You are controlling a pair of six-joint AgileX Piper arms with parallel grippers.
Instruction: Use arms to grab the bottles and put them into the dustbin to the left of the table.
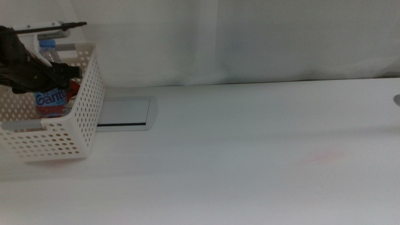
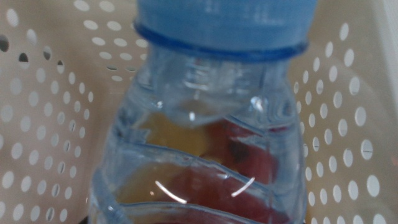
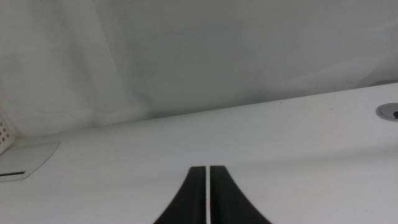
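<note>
The water bottle's label end reaches inside the white perforated dustbin's rim and the bottle would remain in there, so it is time for my left gripper to open.
The white perforated dustbin (image 1: 84, 106) stands at the table's left. My left gripper (image 1: 62, 72) reaches into it from the left and is shut on the blue-capped clear water bottle (image 1: 50, 94), held upright inside the bin. In the left wrist view the water bottle (image 2: 205, 124) fills the picture, with the dustbin's walls (image 2: 43, 112) behind it. Yellow and red shapes show through the bottle; they sit in the bin. A bit of red (image 1: 74, 87) shows next to the bottle. My right gripper (image 3: 208, 167) is shut and empty above the bare table, out of the middle view.
A grey inset panel (image 1: 125, 112) lies right of the dustbin, and also shows in the right wrist view (image 3: 25, 158). A round hole (image 1: 396, 99) sits at the table's right edge. A white curtain hangs behind the white table (image 1: 250, 156).
</note>
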